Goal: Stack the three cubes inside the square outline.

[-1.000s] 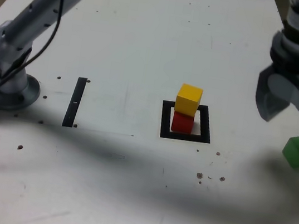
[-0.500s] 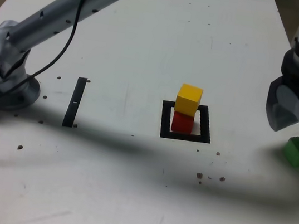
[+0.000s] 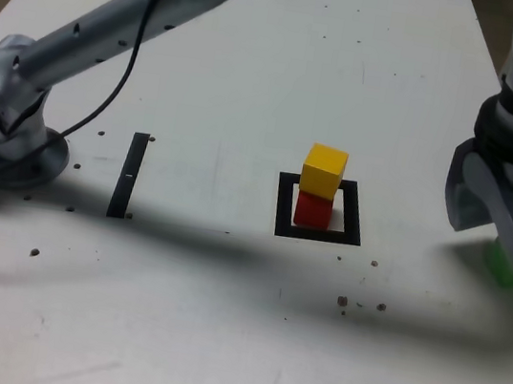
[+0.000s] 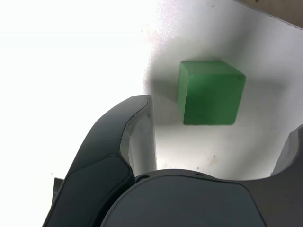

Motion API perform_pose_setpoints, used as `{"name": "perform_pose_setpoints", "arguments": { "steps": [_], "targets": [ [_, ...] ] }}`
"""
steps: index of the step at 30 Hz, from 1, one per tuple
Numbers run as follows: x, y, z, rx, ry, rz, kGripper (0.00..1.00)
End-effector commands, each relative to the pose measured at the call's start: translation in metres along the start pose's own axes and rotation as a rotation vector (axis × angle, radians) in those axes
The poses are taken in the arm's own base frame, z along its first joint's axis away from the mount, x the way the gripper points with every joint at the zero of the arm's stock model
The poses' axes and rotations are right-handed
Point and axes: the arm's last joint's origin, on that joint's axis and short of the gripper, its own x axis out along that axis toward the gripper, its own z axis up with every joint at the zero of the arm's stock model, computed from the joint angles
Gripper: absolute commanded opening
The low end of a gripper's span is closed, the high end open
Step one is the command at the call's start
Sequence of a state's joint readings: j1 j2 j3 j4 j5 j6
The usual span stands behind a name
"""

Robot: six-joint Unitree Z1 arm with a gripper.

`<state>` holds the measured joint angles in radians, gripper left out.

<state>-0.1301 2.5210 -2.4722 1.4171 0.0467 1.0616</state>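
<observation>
It isn't time to close on the green cube [image 3: 512, 270] yet: my fingers stop short of the cube, so my gripper should lower about 2 cm and move about 2 cm across toward it first.
In the exterior view the yellow cube [image 3: 323, 170] rests on the red cube [image 3: 311, 210], slightly offset, inside the square outline [image 3: 283, 206]. The green cube [image 3: 512, 270] lies alone on the table at that view's far right, mostly covered by my gripper [image 3: 499, 233]. The gripper hangs just above it, open, with nothing held. In the wrist view the green cube [image 4: 210, 92] sits on the table just ahead of the gripper [image 4: 213, 142], in line with the gap between the two dark fingers [image 4: 125, 142].
A thin black strip [image 3: 129, 175] lies at the exterior view's left, near the arm's base [image 3: 8, 140]. The arm reaches across the back of the white table [image 3: 254, 76]. The table's edge [image 4: 274, 14] runs close behind the green cube.
My gripper has come down and toward the camera over the green cube, which now shows only as a sliver under it. The cubes have not moved.
</observation>
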Motion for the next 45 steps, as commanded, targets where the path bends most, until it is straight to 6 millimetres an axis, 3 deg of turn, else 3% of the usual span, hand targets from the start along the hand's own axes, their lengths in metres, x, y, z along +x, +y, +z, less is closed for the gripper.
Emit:
{"name": "perform_pose_setpoints", "arguments": {
  "steps": [1,8,13,16,22,24,45],
  "targets": [
    [0.004,0.001,0.003,0.006,-0.003,-0.001,0.96],
    [0.012,0.002,0.013,0.018,-0.019,-0.003,0.94],
    [0.017,0.002,0.019,0.004,-0.025,-0.002,0.87],
    [0.022,0.003,0.02,-0.021,-0.013,-0.002,0.77],
    [0.025,0.006,0.021,-0.024,-0.025,0.014,0.41],
    [0.025,0.006,0.022,-0.02,-0.029,0.013,0.35],
    [0.026,0.005,0.02,-0.023,-0.011,0.006,0.31]
  ]
}}
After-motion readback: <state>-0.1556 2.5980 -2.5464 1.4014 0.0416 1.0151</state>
